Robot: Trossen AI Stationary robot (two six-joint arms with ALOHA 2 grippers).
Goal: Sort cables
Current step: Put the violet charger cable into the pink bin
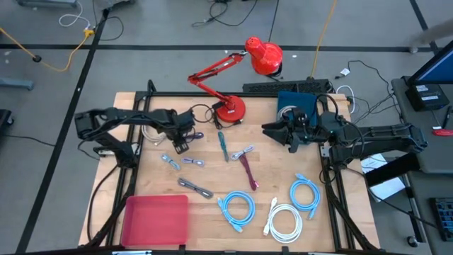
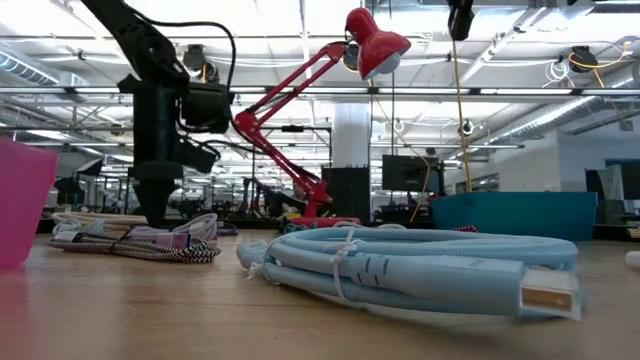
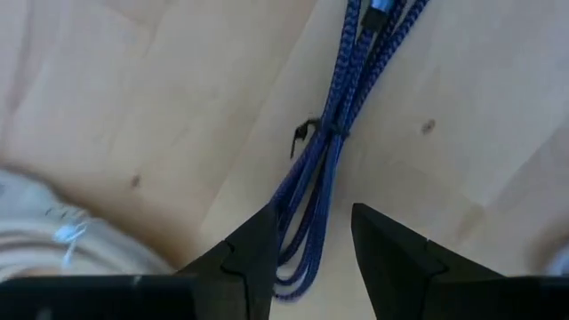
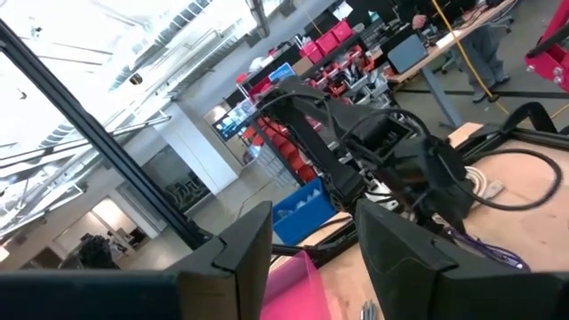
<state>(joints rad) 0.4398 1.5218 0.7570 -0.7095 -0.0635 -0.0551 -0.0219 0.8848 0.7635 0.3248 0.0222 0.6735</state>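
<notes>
I should next grip the purple-blue cable bundle by its looped end with my left gripper. Then it can go into the pink bin.
A purple-blue braided cable bundle lies flat on the wooden table, left of centre. My left gripper is down at the table, open by a narrow gap, its fingers on either side of the bundle's looped end. A beige coil lies beside it. Two light-blue coils, a white coil, a maroon bundle, a teal one and grey ones lie on the table. My right gripper hovers at the far right, open by a narrow gap. My left gripper comes from above, its fingers along the purple bundle and astride its looped end, which lies flat on the table. One finger overlaps the bundle's edge; whether it touches the cable, I cannot tell.
A pink bin sits at the near left corner. The red desk lamp's base stands at the far edge with its black cord nearby. A blue bin is at the far right. Bare wood shows between the small bundles.
</notes>
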